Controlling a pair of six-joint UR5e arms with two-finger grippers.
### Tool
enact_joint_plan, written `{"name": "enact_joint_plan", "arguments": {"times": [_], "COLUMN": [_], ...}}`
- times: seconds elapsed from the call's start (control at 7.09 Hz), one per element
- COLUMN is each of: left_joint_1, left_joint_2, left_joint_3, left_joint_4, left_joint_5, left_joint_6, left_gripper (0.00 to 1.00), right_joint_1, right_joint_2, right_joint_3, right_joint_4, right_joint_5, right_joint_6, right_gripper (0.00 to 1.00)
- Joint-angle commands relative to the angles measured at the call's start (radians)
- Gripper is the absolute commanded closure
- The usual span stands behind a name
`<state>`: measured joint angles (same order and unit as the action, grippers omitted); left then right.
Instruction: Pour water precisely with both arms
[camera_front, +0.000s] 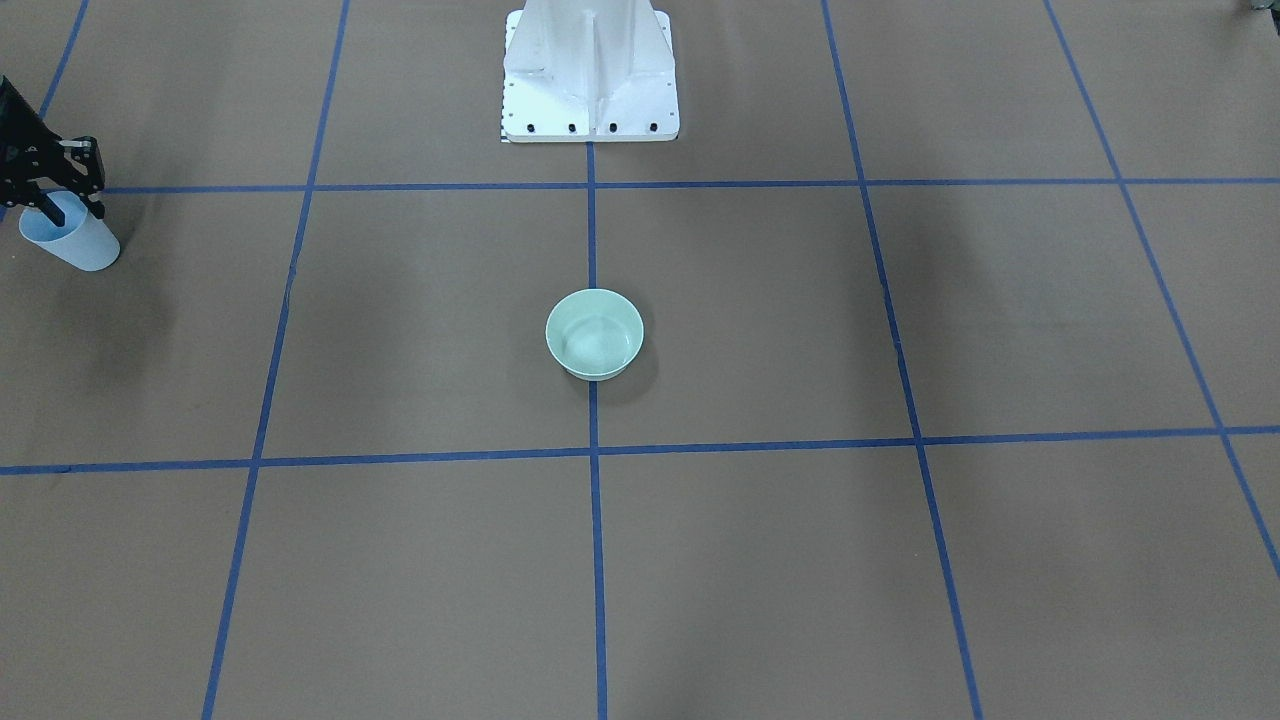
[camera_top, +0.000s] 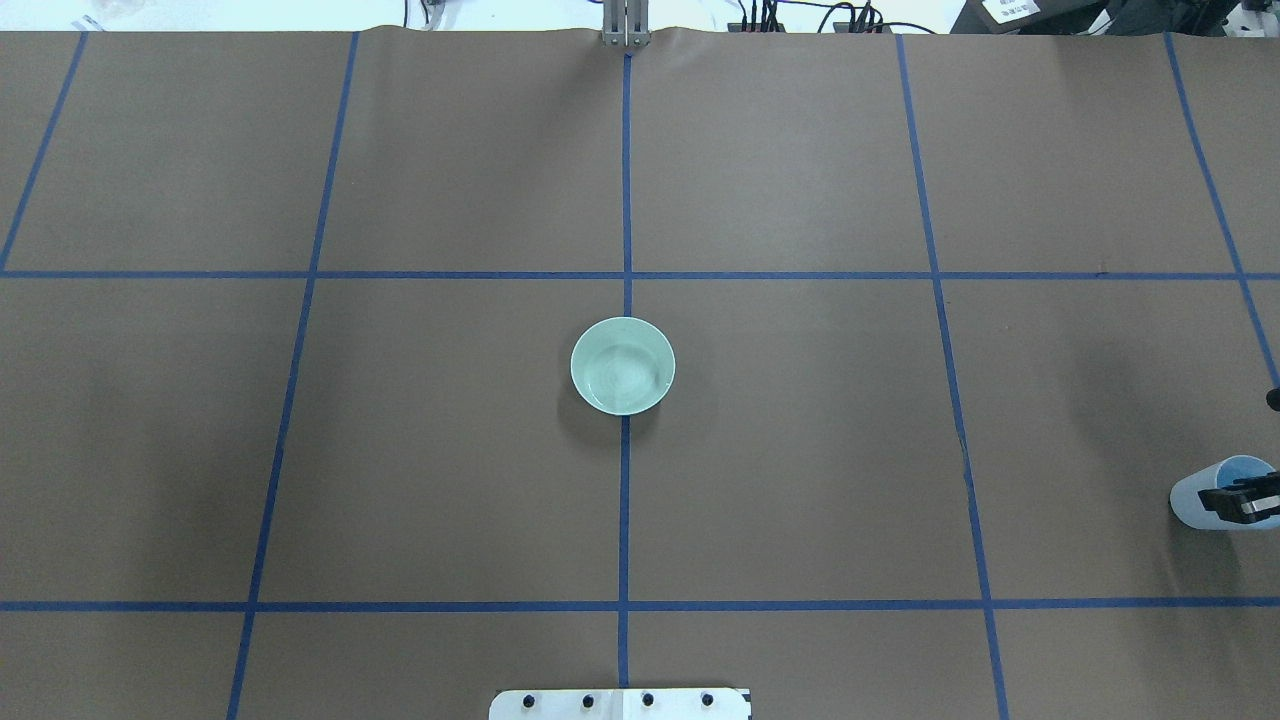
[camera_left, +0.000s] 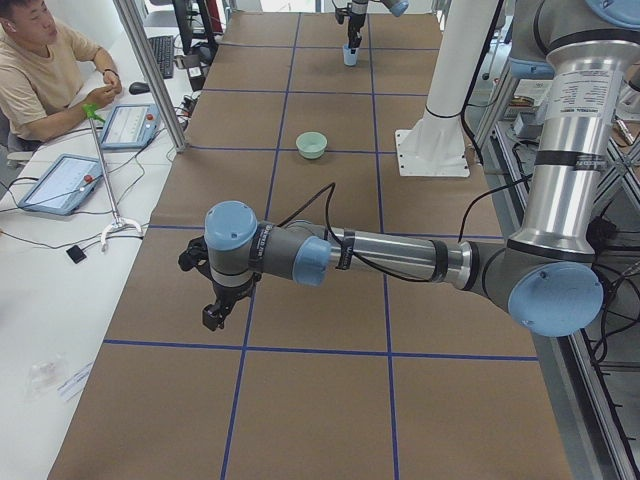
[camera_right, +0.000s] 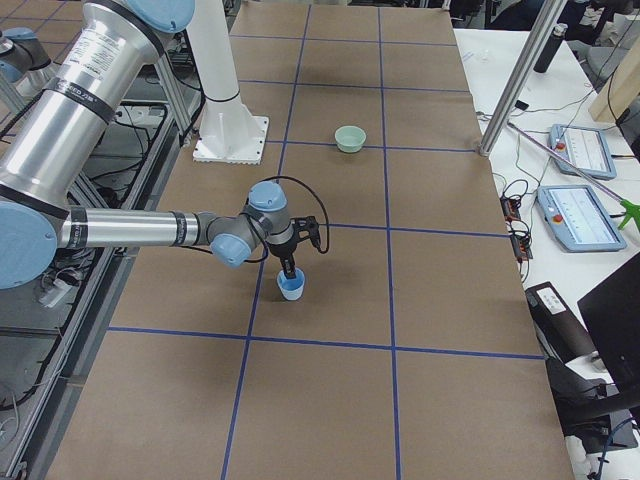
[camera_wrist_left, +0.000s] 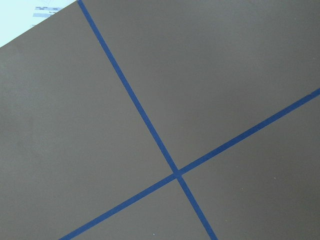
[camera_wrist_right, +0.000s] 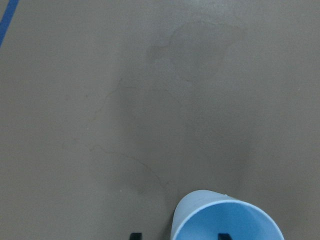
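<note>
My right gripper grabs the light-blue cup by its rim (camera_front: 26, 218) (camera_wrist_right: 178, 225) next, to set up the precise water pour.
A light-blue cup (camera_front: 70, 238) stands on the table at the robot's right side; it also shows in the overhead view (camera_top: 1205, 492) and the exterior right view (camera_right: 291, 288). My right gripper (camera_front: 60, 195) is at its rim, open, with one finger inside the cup (camera_wrist_right: 225, 217) and one outside its wall. A mint-green bowl (camera_top: 622, 365) sits at the table's centre (camera_front: 594, 334). My left gripper (camera_left: 215, 316) hangs over bare table far from both, and I cannot tell whether it is open or shut.
The white pedestal (camera_front: 590, 70) stands behind the bowl. Blue tape lines (camera_wrist_left: 150, 135) grid the brown table cover. An operator (camera_left: 40, 70) with tablets sits past the table's far edge. A metal post (camera_right: 510, 80) stands at that edge.
</note>
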<state>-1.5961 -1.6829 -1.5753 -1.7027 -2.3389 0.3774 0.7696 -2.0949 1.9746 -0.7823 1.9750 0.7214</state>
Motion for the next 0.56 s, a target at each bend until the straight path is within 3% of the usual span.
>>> {"name": "enact_joint_plan", "arguments": {"times": [0.0, 0.42], "left_joint_1": [-0.001, -0.001], "left_joint_2": [0.0, 0.002], "left_joint_3": [0.0, 0.001], "left_joint_4": [0.0, 0.0], "left_joint_5": [0.001, 0.0], "left_joint_6": [0.002, 0.0], "left_gripper": [0.0, 0.0], "right_joint_1": [-0.013, -0.018], "right_joint_2": [0.0, 0.012], "right_joint_3": [-0.006, -0.005], "right_joint_4": [0.0, 0.0], "right_joint_5": [-0.001, -0.01], "right_joint_6": [-0.006, -0.01], "right_gripper": [1.0, 1.0]}}
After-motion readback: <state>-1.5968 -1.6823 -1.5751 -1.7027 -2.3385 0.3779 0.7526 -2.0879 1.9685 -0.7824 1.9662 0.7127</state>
